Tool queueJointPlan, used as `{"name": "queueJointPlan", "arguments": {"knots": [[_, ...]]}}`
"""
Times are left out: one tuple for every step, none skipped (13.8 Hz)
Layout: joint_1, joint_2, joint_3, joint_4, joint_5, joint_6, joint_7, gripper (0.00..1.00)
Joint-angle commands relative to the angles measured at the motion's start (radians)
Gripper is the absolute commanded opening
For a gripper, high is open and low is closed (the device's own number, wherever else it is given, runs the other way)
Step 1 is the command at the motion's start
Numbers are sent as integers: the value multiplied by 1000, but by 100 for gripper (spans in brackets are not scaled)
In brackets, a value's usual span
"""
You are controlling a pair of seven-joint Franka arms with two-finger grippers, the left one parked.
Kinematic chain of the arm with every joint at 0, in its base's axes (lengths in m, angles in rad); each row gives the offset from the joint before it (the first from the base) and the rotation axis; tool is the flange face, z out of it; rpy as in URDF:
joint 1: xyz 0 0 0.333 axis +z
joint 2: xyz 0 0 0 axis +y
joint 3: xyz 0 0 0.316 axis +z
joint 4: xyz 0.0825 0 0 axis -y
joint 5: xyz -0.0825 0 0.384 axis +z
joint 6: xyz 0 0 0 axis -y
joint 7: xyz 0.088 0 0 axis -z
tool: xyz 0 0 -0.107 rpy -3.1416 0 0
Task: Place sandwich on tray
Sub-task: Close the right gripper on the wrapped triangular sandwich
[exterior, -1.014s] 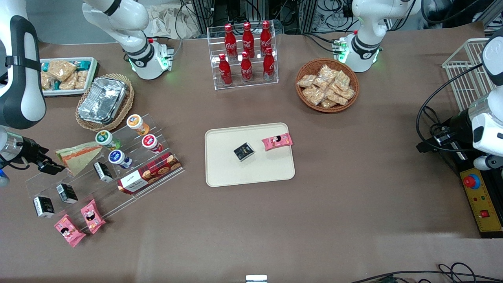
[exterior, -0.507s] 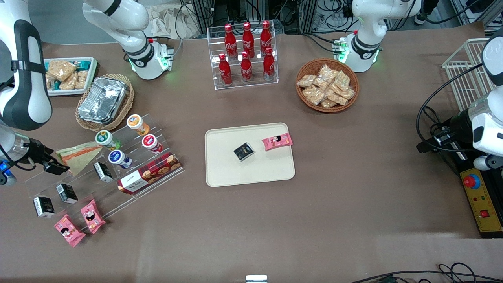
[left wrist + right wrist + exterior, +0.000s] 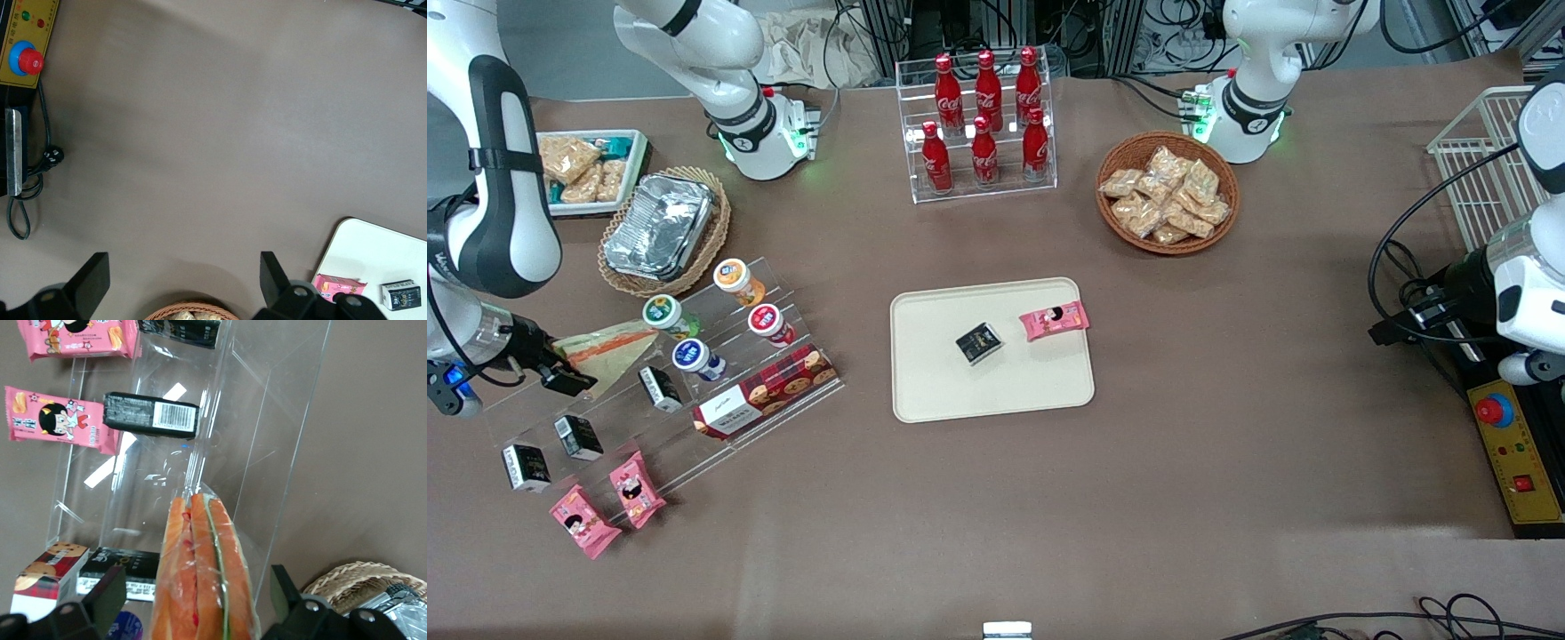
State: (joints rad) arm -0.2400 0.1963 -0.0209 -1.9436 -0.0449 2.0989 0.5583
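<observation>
My right gripper needs to put the wrapped sandwich onto the tray, so next it should grab the sandwich by its wide end (image 3: 203, 607).
The sandwich (image 3: 605, 349), a clear-wrapped wedge with orange and green filling, lies on the upper step of a clear acrylic stand (image 3: 720, 373) toward the working arm's end of the table. My right gripper (image 3: 565, 366) is open at the sandwich's wide end. In the right wrist view the sandwich (image 3: 200, 580) lies between the two dark fingers (image 3: 107, 593) of the gripper (image 3: 193, 597), with a gap on each side. The cream tray (image 3: 934, 382) sits mid-table, holding a black box (image 3: 978, 342) and a pink packet (image 3: 1055, 320); its corner (image 3: 373, 250) shows in the left wrist view.
The stand also holds yogurt cups (image 3: 694, 356), black boxes (image 3: 578, 436) and a red cookie box (image 3: 769, 391). Pink snack packets (image 3: 605, 502) lie at its foot. A wicker basket with a foil tray (image 3: 660, 227) is just farther from the camera. Cola bottles (image 3: 983, 124) and a snack basket (image 3: 1167, 194) stand farther back.
The right arm has lowered toward the stand, bringing the open gripper from beside the sandwich's wide end to around it. The sandwich has not moved.
</observation>
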Motion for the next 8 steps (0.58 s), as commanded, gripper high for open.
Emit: {"name": "queueJointPlan", "arguments": {"knots": [[-7, -9, 7, -18, 34, 24, -9, 67], [-5, -11, 9, -18, 34, 17, -14, 45], [-2, -11, 9, -18, 34, 10, -24, 23], [-1, -11, 9, -18, 34, 1, -37, 4], [-1, -11, 9, -18, 34, -2, -43, 0], [-2, -11, 9, -18, 34, -8, -49, 0], [-2, -9, 9, -18, 34, -13, -54, 0], [-1, -11, 9, -17, 34, -17, -55, 0]]}}
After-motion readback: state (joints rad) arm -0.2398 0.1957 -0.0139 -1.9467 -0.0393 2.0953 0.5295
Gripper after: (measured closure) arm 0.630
